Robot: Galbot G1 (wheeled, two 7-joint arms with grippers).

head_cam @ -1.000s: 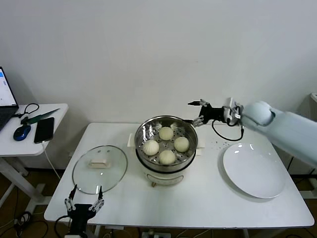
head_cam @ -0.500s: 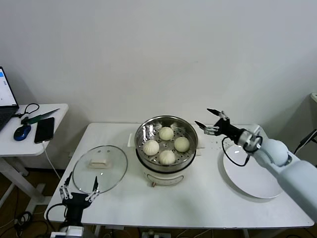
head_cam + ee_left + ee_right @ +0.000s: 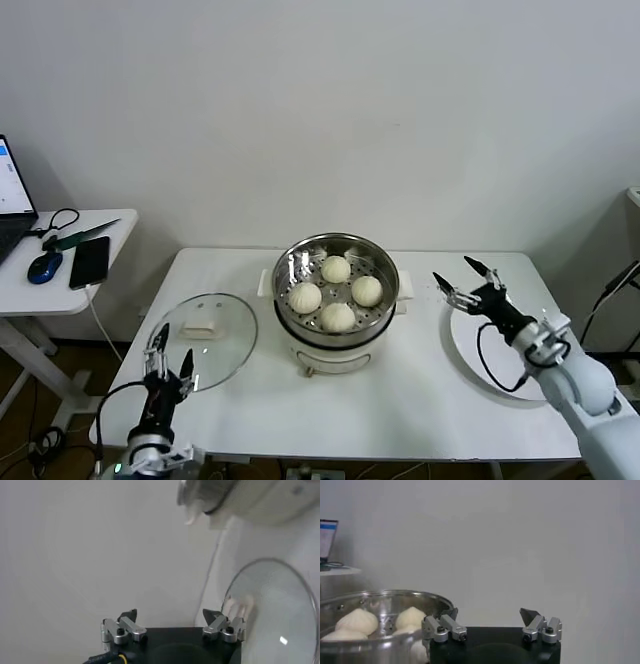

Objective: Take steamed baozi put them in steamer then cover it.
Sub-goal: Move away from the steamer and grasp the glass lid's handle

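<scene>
The glass cover needs to go over the baozi in the steamer, so I will pick it up by its white handle (image 3: 199, 326) with my left gripper next.
Four cream-white baozi (image 3: 337, 293) sit on the perforated tray inside the shiny steamer (image 3: 290, 268), uncovered, at the table's middle. The glass cover (image 3: 225, 345) with its white handle (image 3: 199, 326) lies flat on the table to the steamer's left. My left gripper (image 3: 168, 362) is open and empty at the front left, just over the cover's near edge; the cover shows in the left wrist view (image 3: 280, 610). My right gripper (image 3: 461, 284) is open and empty, right of the steamer, over the plate's left edge. The right wrist view shows the steamer (image 3: 380, 602) with baozi (image 3: 356, 621).
A flat white plate (image 3: 500, 365) lies at the table's right. A side table at far left holds a phone (image 3: 89, 262), a mouse (image 3: 44, 267) and a laptop edge. The wall stands close behind the table.
My right gripper has drawn back from the steamer's far right rim, moving right and down toward the plate. My left gripper has risen at the front left toward the cover's near edge.
</scene>
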